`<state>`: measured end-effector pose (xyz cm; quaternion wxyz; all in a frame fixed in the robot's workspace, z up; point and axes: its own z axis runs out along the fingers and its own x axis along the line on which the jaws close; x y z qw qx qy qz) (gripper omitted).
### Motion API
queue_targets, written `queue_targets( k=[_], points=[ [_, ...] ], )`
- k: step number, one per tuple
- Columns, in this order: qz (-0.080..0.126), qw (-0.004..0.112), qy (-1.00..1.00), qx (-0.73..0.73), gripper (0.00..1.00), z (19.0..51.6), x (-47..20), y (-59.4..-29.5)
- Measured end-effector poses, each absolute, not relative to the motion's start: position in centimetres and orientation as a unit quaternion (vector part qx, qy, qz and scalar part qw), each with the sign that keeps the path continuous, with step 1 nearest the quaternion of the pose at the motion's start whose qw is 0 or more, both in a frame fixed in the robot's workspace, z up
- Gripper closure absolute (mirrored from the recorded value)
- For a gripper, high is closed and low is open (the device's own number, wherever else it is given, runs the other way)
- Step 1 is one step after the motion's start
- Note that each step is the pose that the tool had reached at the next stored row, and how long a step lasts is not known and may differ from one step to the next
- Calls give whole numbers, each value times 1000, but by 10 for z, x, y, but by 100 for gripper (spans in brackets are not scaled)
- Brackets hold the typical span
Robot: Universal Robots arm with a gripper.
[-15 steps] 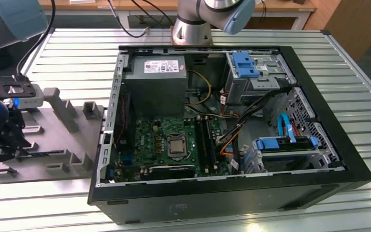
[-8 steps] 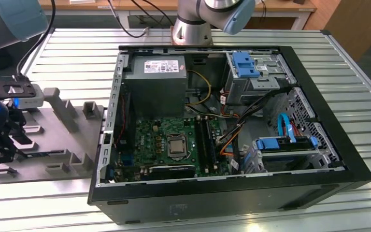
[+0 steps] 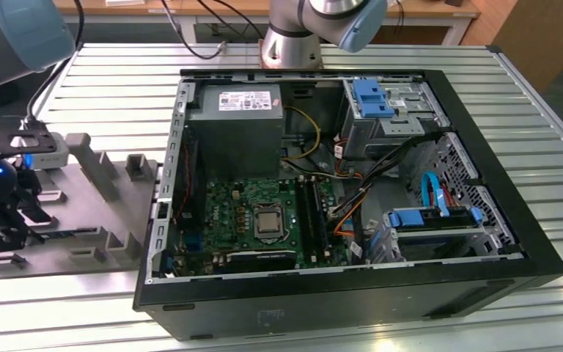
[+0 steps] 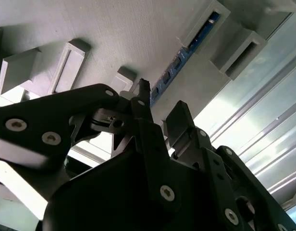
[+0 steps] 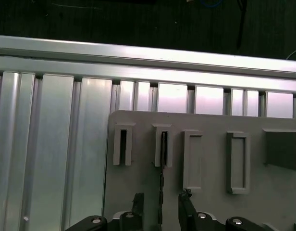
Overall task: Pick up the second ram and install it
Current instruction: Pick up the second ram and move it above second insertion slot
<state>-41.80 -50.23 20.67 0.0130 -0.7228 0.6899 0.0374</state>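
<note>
My gripper grabs the ram by its exposed part outside the holder's slot (image 5: 160, 207) next, since the slotted holder wraps closely around the ram's far end.
The second ram (image 4: 187, 52) is a thin blue board standing on its edge in a slotted holder of the grey fixture plate (image 4: 114, 29). In the first wrist view the ram (image 5: 162, 180) runs as a dark line from a small holder down between my two black fingers. My gripper (image 5: 161, 198) is open, one finger on each side of the ram with a gap to it on both sides. In the second wrist view the gripper (image 4: 161, 108) hangs just above the ram's near end. In the exterior view the gripper (image 3: 8, 220) is over the fixture plate (image 3: 86, 213) at the far left.
The open black computer case (image 3: 497, 249) lies to the exterior view's right of the plate. Inside it are the green motherboard (image 3: 232, 213) with long black slots (image 3: 309, 209), a grey power-supply box (image 3: 232, 132) and blue drive bays (image 3: 374, 95). Other raised grey holders (image 5: 238, 161) stand on the plate. The slatted metal table (image 3: 115, 88) surrounds everything.
</note>
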Motion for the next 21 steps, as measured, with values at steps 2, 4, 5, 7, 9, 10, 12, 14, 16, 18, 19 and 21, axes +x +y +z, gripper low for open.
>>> queue_targets(
  k=[2,4,5,7,9,10,12,14,16,18,19,21],
  points=[
    [37,13,688,-725,58,203,-419,-502],
    [37,14,686,-726,58,200,-420,-502],
    [37,14,686,-727,58,199,-420,-502],
    [37,14,685,-727,58,197,-420,-502],
    [37,14,685,-727,58,197,-422,-501],
    [37,14,685,-727,58,197,-423,-501],
    [37,14,685,-727,58,197,-423,-501],
    [37,14,685,-727,58,196,-423,-501],
    [37,14,685,-727,58,196,-423,-501],
    [37,14,685,-727,58,196,-423,-501],
    [37,14,685,-727,60,196,-423,-501],
    [37,14,685,-727,67,196,-423,-501]
  ],
)
